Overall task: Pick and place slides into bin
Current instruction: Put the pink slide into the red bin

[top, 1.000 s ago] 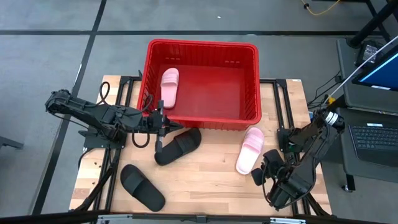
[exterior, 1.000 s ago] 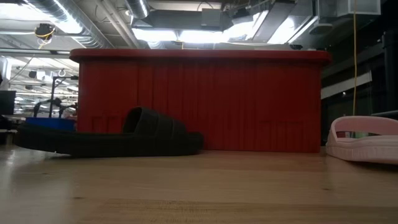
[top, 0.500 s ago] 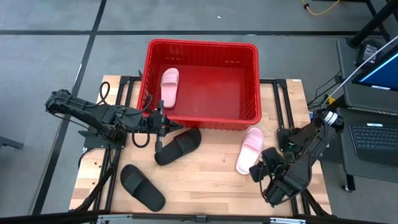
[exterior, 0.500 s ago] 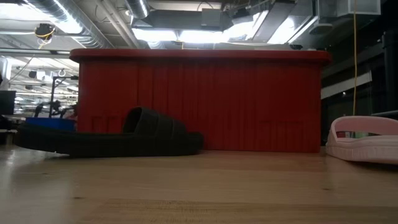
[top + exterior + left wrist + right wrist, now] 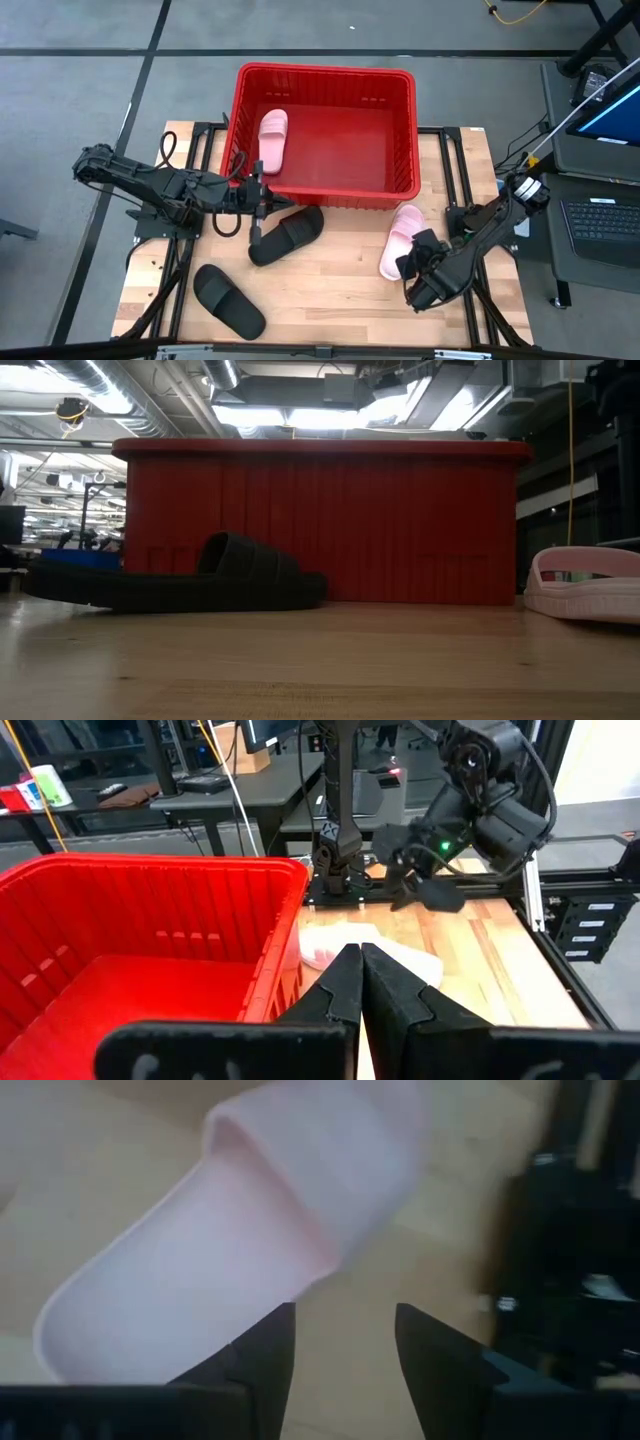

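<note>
The robot's right gripper will place the pink slide into the red bin [image 5: 325,130], so next it will grab the slide by its strap's side edge [image 5: 413,234].
The red bin [image 5: 325,130] stands at the table's far middle, with one pale pink slide [image 5: 272,140] lying on its floor at the left. A second pink slide [image 5: 402,240] lies on the table near the bin's near right corner. It also shows in the right wrist view [image 5: 250,1250]. One black slide [image 5: 285,235] lies in front of the bin, another [image 5: 228,300] near the front left. My right gripper [image 5: 410,264] is open, just short of the pink slide's near end, touching nothing. My left gripper [image 5: 260,202] is shut and empty beside the bin's near left wall.
The bin's tall ribbed wall [image 5: 320,525] rises behind the black slide [image 5: 180,580] and the pink slide [image 5: 585,585]. Bare wood lies between the two black slides and the pink slide. The left wrist view shows my right arm [image 5: 470,810] across the table.
My right gripper has moved from the table's near right corner toward the left and far side, up to the near end of the pink slide on the table, turning as it went. The slides and my left arm have kept still.
</note>
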Robot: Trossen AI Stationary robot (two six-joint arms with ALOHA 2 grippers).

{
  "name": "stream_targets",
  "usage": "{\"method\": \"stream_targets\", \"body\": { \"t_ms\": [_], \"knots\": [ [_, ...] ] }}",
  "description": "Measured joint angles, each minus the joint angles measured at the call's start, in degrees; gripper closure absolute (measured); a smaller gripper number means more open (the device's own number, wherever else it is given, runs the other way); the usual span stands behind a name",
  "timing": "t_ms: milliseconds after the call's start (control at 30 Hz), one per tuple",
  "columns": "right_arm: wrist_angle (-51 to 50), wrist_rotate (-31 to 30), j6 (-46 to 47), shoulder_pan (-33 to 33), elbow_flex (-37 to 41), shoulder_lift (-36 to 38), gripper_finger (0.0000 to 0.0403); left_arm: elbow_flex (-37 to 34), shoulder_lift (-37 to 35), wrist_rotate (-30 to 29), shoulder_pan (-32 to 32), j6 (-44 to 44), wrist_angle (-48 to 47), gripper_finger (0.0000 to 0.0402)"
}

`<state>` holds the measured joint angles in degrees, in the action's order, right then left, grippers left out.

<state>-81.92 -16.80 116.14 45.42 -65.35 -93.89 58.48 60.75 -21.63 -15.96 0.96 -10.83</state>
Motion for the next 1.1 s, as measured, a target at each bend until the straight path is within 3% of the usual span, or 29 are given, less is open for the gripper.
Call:
{"method": "stream_targets", "body": {
  "t_ms": [133,267,833,1100],
  "knots": [
    [6.02,-0.17,-4.04,-1.16,2.09,0.00,0.0230,0.00,0.00,0.01,0.73,0.72,0.16,0.0399],
    [8.05,-2.76,-4.13,-2.10,4.58,0.00,0.0230,0.00,0.00,0.13,1.73,0.85,0.17,0.0400],
    [15.18,-3.04,-5.55,-4.94,12.87,0.00,0.0230,0.00,0.00,0.26,2.64,1.30,0.11,0.0400],
    [13.58,-3.08,-5.64,-5.52,13.17,0.00,0.0230,0.00,0.00,0.26,2.64,1.28,-0.28,0.0400]
  ]
}}
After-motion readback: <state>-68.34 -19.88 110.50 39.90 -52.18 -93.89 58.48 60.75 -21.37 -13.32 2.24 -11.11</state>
